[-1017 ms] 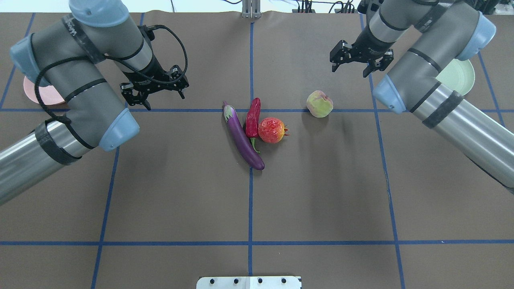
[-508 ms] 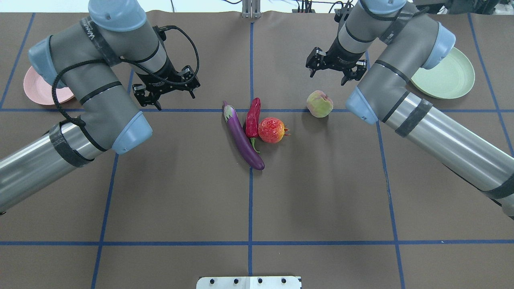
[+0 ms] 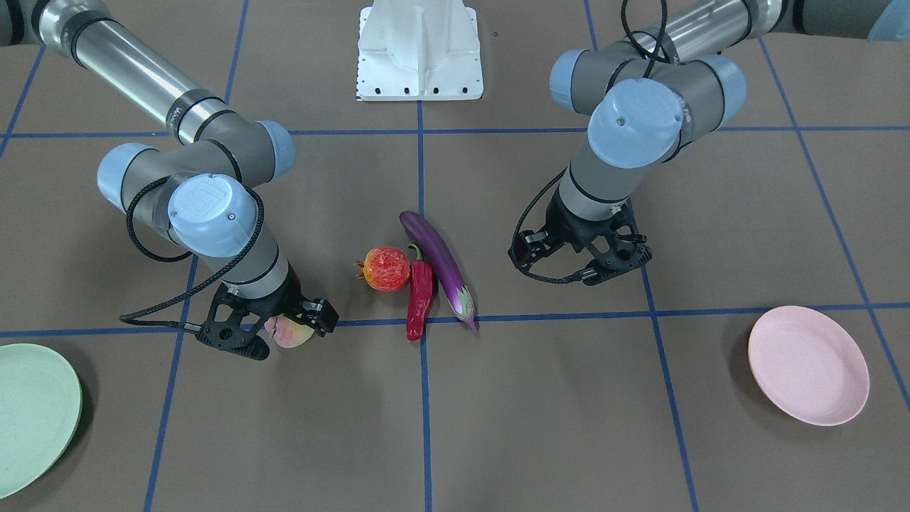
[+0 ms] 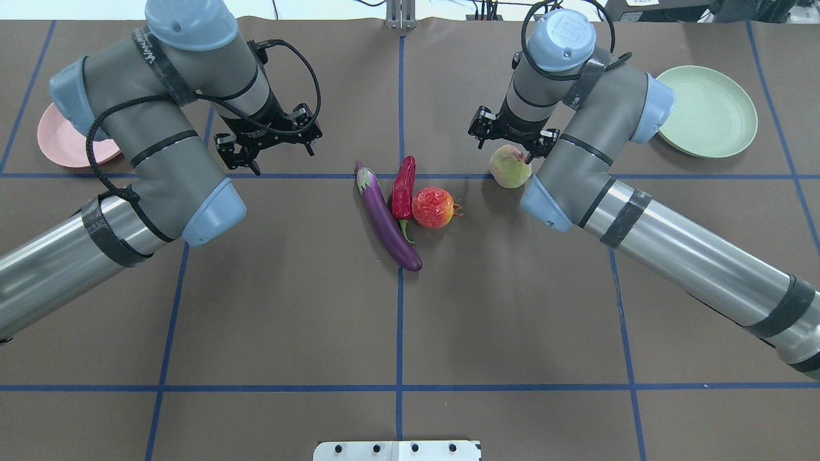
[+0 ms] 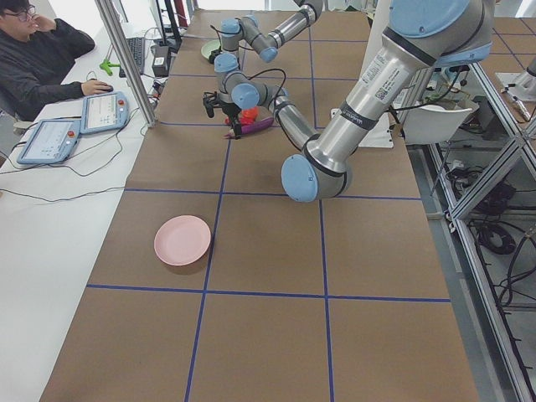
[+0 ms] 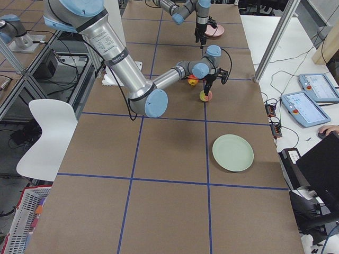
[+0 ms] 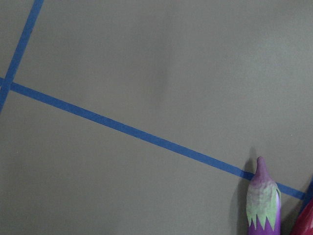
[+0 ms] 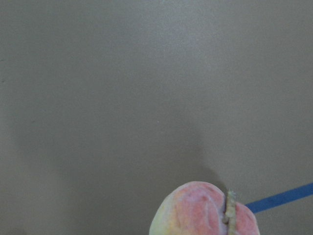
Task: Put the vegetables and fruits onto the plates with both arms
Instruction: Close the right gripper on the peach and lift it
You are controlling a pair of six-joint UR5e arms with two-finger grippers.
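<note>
The peach needs to go onto the mint green plate [image 3: 34, 414]. My right gripper will next grab it around its rounded body [image 3: 288, 334] to put it there.
The purple eggplant [image 4: 387, 218], red chili [image 4: 403, 189] and pomegranate-like fruit [image 4: 434, 207] lie touching at the table's middle. The peach [image 4: 510, 166] lies apart to their right. My right gripper [image 4: 507, 148] is open over the peach. In the front view the peach [image 3: 288, 332] sits between its fingers [image 3: 323, 316]. I cannot tell if they touch it. My left gripper [image 4: 282, 159] is open and empty above the table, left of the eggplant's cap [image 7: 263, 205]. The pink plate [image 4: 61, 137] is at the far left, and the mint green plate [image 4: 708, 120] at the far right. Both plates are empty.
Blue tape lines [image 4: 399, 320] cross the brown table cover. The white base block [image 3: 419, 53] stands at the robot's side of the table. An operator [image 5: 42, 50] sits at a side desk with tablets. The left forearm [image 4: 77, 256] and right forearm [image 4: 698, 269] span the table's sides.
My right arm has swung in from near the green plate toward the middle and come down over the peach. My left gripper has moved right, toward the eggplant. The fruits and vegetables have not moved.
</note>
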